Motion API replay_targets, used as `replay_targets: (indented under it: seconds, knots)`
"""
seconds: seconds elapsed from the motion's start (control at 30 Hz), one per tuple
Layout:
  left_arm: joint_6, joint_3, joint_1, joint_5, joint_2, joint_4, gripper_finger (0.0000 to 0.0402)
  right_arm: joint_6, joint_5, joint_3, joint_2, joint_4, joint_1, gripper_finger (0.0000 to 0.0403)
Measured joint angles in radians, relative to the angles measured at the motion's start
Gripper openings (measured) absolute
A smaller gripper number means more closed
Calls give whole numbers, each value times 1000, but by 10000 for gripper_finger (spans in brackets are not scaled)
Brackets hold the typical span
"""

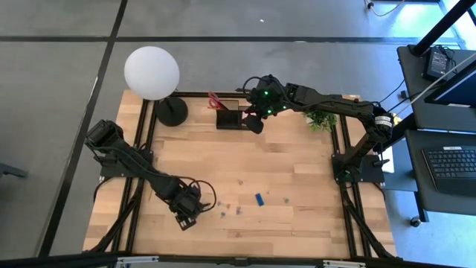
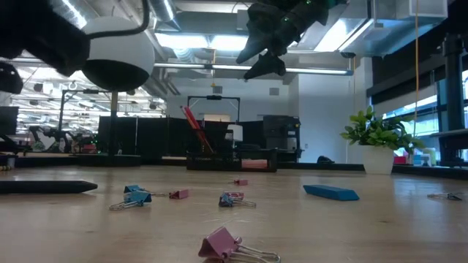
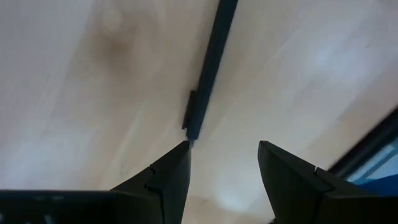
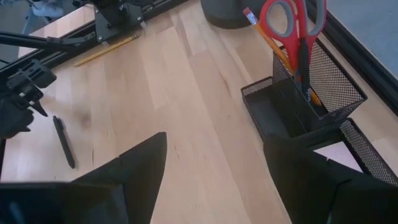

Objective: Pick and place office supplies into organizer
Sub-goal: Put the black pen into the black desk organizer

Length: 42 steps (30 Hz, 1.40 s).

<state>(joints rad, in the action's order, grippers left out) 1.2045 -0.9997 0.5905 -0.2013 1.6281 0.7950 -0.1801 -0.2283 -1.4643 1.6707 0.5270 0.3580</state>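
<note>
The black pen's clip end (image 3: 194,118) is the part my left gripper needs to grab next, to pass the pen to my right gripper.
A black pen (image 3: 208,68) lies flat on the wooden table near its front left. My left gripper (image 3: 224,162) hangs open above it, pointing down, with the pen's end just off one fingertip (image 3: 180,163). At the far edge, the black mesh organizer (image 4: 292,106) holds red-handled scissors (image 4: 298,37), which stand upright in its cup, and a pale pad (image 4: 336,152). My right gripper (image 4: 217,155) hovers open above the table beside the organizer (image 1: 230,117). A blue block (image 1: 259,199) and small clips (image 2: 135,196) lie scattered at the table's middle front. A yellow pencil (image 4: 106,51) lies near the left arm's base.
A lamp with a white globe (image 1: 152,71) and a round black base (image 1: 171,112) stands at the far left, next to the organizer. A small potted plant (image 1: 321,120) sits at the far right. A pink clip (image 2: 230,248) lies close to the front edge.
</note>
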Motion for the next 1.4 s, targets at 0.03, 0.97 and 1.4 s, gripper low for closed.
replay_targets:
  seconds: [0.03, 0.97, 1.4]
  knots:
    - [0, 0, 2, -1, 11, 4, 180, 1, 0, 0, 0, 0, 0, 272]
    - [-30, 0, 14, 40, 146, 19, 132, 2, 2, 1, 0, -3, 0, 272]
    - [-23, 0, 10, 49, 146, 15, 93, 3, 2, 1, 0, -3, 0, 272]
